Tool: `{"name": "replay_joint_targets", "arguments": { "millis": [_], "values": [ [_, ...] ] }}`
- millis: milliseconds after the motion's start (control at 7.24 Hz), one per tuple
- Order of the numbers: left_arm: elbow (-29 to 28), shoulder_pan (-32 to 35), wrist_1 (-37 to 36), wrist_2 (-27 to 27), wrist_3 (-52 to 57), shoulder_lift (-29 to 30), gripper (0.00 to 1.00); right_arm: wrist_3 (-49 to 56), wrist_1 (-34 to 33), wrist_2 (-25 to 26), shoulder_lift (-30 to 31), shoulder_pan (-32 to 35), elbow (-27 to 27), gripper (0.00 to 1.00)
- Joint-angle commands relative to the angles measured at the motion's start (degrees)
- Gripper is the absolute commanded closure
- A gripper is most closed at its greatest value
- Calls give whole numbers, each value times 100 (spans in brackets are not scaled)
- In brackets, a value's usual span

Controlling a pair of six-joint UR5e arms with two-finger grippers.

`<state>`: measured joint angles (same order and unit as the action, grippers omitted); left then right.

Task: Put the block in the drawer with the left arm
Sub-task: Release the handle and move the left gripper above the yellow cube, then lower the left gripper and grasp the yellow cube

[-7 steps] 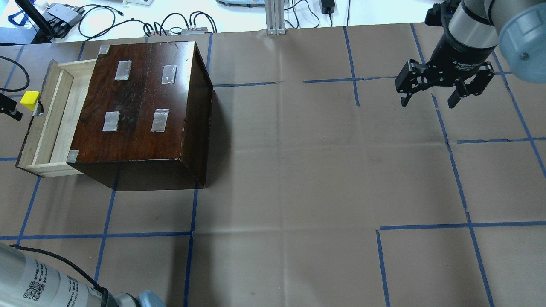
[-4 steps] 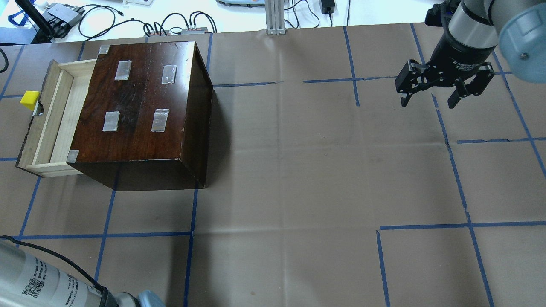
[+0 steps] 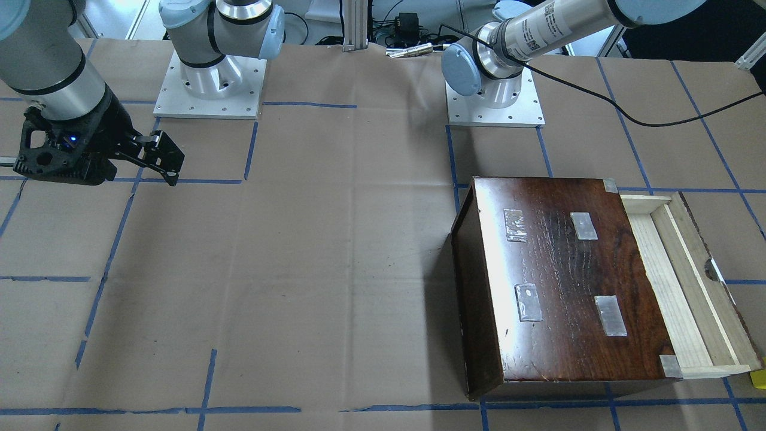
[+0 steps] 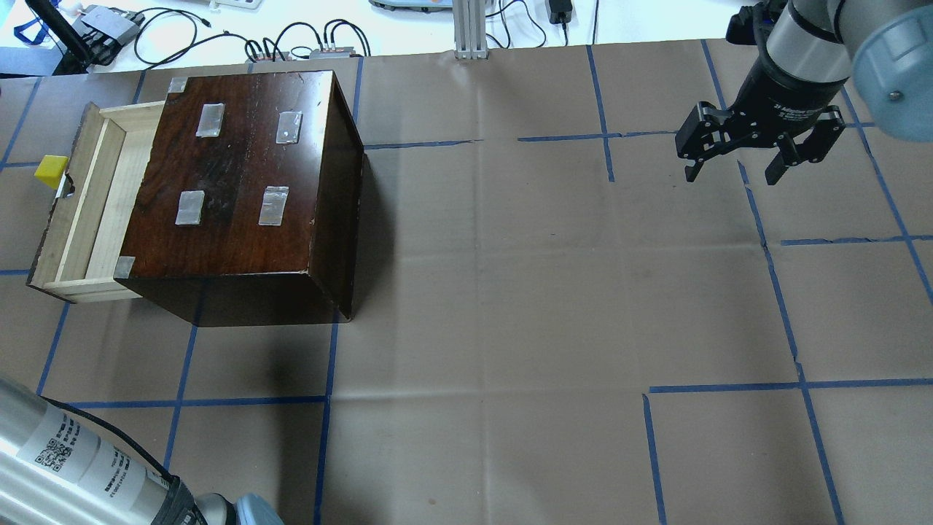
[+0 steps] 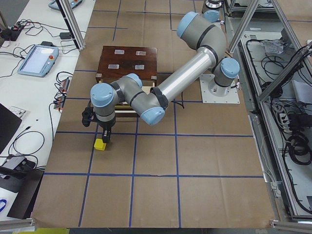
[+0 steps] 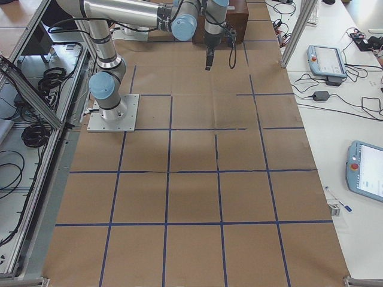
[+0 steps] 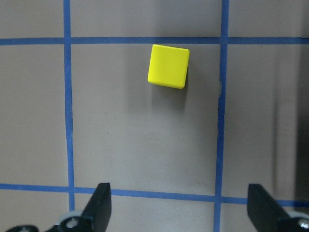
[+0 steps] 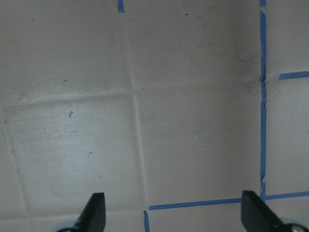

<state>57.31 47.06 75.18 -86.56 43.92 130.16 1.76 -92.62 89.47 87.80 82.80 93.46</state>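
The yellow block needs to go in the open drawer (image 3: 675, 276), so my left gripper should grab the block by its opposite sides next.
The yellow block (image 4: 52, 168) lies on the paper outside the drawer (image 4: 98, 208), next to its dark front panel. It also shows in the left wrist view (image 7: 168, 65) and the exterior left view (image 5: 100, 145). The drawer of pale wood is pulled out of the dark box and is empty. My left gripper (image 7: 181, 212) is open and empty, with the block ahead of its fingertips (image 7: 101, 205) and apart from them. It hangs close above the block in the exterior left view (image 5: 106, 137). It is outside the overhead view. My right gripper (image 4: 731, 173) is open and empty, far to the right.
The dark wooden box (image 4: 240, 182) with tape patches on top stands at the table's left end, the drawer sticking out leftward. The left forearm (image 4: 73, 467) crosses the near left corner. Cables and devices lie beyond the table's far edge (image 4: 291, 44).
My left gripper and its cable have left the overhead view's left edge, and the left forearm has shifted in the corner. The block, drawer and right arm have not moved.
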Motion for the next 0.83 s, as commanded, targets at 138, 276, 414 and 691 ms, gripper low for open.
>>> {"name": "replay_joint_targets", "arguments": {
  "millis": [138,276,414,691],
  "values": [
    [-1176,66,137,201,161,1018,1,0,-2,0,0,0,6,0],
    [-1379,110,146,219,161,1229,1,0,-2,0,0,0,-3,0],
    [-1416,232,137,219,143,1353,1,0,-2,0,0,0,-3,0],
    [-1407,444,137,149,117,1529,2,0,-2,0,0,0,6,0]
  ]
}}
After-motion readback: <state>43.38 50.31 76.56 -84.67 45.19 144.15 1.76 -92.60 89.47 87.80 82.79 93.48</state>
